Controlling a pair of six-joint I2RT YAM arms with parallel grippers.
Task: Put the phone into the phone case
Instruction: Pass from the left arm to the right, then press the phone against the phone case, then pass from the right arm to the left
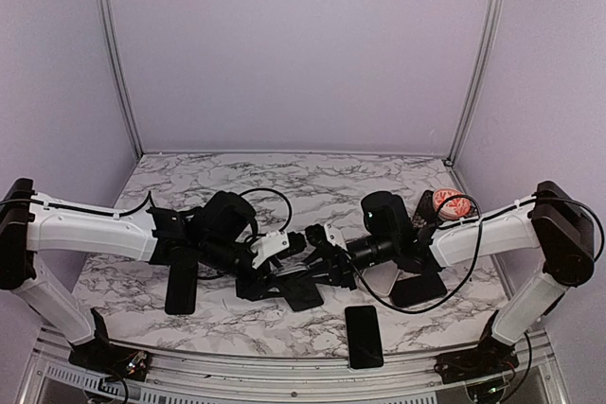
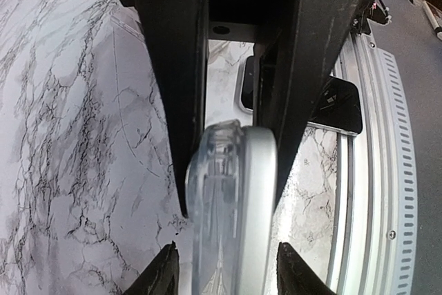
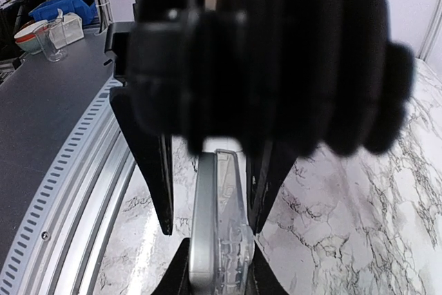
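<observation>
I have my right gripper's fingers shut on both sides of the phone (image 3: pixel 204 222) and case (image 3: pixel 231 226), so both would come up if I lifted it now.
A silver phone (image 2: pixel 259 191) stands on edge just above the marble table, pressed against a clear phone case (image 2: pixel 214 191). Both show in the right wrist view, the phone (image 3: pixel 205 226) on the left and the case (image 3: pixel 231 226) on the right. My right gripper (image 3: pixel 219 257) is shut on the pair from one end, its fingers tight on both sides. My left gripper (image 2: pixel 224 260) straddles the other end with a narrow gap beside the case. In the top view the two grippers, left (image 1: pixel 295 267) and right (image 1: pixel 327 260), meet at the table's middle, and the phone's dark face shows between them.
A dark phone (image 1: pixel 365 336) lies flat near the front rail, also in the left wrist view (image 2: pixel 335 105). Black flat pieces lie at the left (image 1: pixel 180 281) and right (image 1: pixel 417 289). A red-and-white round object (image 1: pixel 453 203) sits at the back right.
</observation>
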